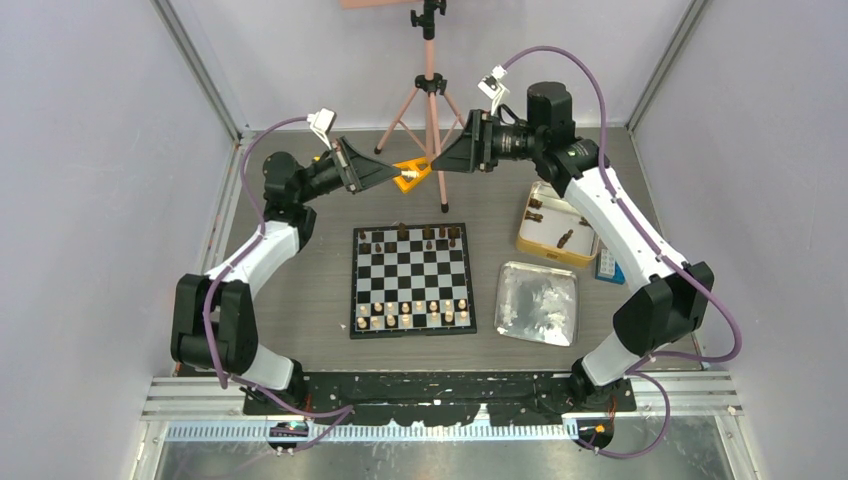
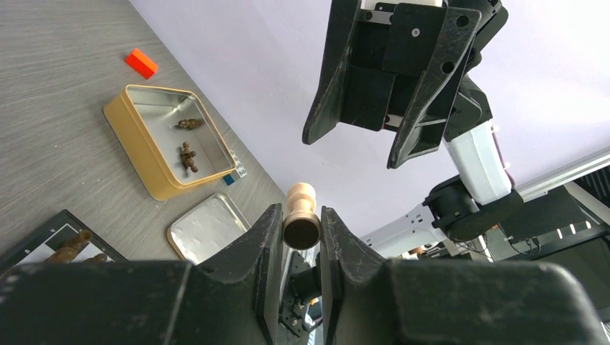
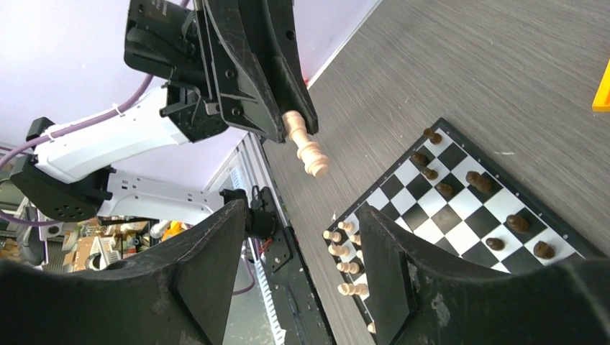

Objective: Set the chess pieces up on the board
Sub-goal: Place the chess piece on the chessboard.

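My right gripper is going to grab the light tan chess piece by its head end (image 1: 416,175) (image 3: 316,165) next. The base of the piece stays free to stand on the board.
High above the table's far side, my left gripper (image 1: 398,176) (image 2: 301,213) is shut on the base of a light tan chess piece (image 2: 302,215) (image 3: 306,148), which points toward my right gripper (image 1: 438,162) (image 3: 302,248). The right gripper faces it a short way off, open and holding nothing. Below lies the board (image 1: 412,282) (image 3: 460,215). Light pieces (image 1: 412,315) (image 3: 347,251) stand in its near rows and dark pieces (image 1: 412,236) (image 3: 471,180) along its far rows. More dark pieces (image 2: 188,154) lie in the gold tin (image 1: 555,236) (image 2: 137,154).
A silver tray (image 1: 540,302) (image 2: 208,226) lies right of the board, in front of the gold tin. A yellow block (image 1: 415,170) (image 3: 603,88) and a tripod (image 1: 428,110) stand behind the board. A red block (image 2: 142,62) lies beyond the tin. Walls close in three sides.
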### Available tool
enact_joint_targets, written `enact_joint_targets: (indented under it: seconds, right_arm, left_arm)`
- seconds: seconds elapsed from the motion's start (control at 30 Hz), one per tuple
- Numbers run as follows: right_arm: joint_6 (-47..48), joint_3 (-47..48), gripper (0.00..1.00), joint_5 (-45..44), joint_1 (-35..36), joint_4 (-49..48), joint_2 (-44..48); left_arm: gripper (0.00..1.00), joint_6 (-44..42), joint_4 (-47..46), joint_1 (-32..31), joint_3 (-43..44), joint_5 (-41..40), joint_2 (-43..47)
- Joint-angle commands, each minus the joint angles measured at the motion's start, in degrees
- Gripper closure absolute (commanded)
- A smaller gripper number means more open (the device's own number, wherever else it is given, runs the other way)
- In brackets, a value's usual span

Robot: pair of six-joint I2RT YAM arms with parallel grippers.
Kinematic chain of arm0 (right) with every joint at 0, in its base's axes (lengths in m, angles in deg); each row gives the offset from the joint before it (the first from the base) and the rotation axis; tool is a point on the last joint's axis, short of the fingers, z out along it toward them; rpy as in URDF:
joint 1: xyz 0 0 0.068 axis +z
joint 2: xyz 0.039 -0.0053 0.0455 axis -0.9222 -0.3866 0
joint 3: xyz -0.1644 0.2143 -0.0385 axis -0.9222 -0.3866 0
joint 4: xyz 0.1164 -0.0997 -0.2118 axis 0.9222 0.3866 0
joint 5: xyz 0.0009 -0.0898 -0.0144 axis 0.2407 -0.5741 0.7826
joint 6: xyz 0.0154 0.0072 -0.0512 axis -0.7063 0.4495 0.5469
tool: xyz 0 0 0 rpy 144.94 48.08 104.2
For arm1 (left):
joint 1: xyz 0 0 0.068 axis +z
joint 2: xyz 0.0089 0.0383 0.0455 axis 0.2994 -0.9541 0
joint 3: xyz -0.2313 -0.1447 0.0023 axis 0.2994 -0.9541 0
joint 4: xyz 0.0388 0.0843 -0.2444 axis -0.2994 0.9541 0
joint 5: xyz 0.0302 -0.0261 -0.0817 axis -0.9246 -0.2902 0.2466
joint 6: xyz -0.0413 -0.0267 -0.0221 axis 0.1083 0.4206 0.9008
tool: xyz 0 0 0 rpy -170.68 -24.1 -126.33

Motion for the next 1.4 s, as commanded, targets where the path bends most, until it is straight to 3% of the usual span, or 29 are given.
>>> enact_joint_targets:
  seconds: [0.0, 0.33, 0.57, 1.03, 1.37]
  right_arm:
    - [-5.8, -0.7, 0.34, 2.1, -0.3, -7.9, -1.0]
    - [-17.5, -6.0, 0.35, 5.3, -0.3, -24.0, -4.2]
    - [-20.7, -6.5, 0.41, 6.5, 0.6, -28.0, -6.2]
    - [-23.0, -6.0, 0.42, 8.6, 3.7, -32.1, -8.8]
    - [-26.2, -6.0, 0.55, 9.9, 4.5, -36.1, -9.5]
  left_arm:
    - [1.0, -0.7, -5.5, 0.2, -1.2, -2.2, 2.8]
    - [1.0, 2.6, -10.7, 0.1, -2.9, -4.4, 2.2]
    - [1.0, 3.5, -11.3, 0.0, -3.8, -5.5, 1.7]
    - [1.0, 3.8, -11.3, -0.1, -5.0, -6.2, 2.2]
    - [1.0, 3.7, -11.3, -0.1, -5.4, -6.6, 1.6]
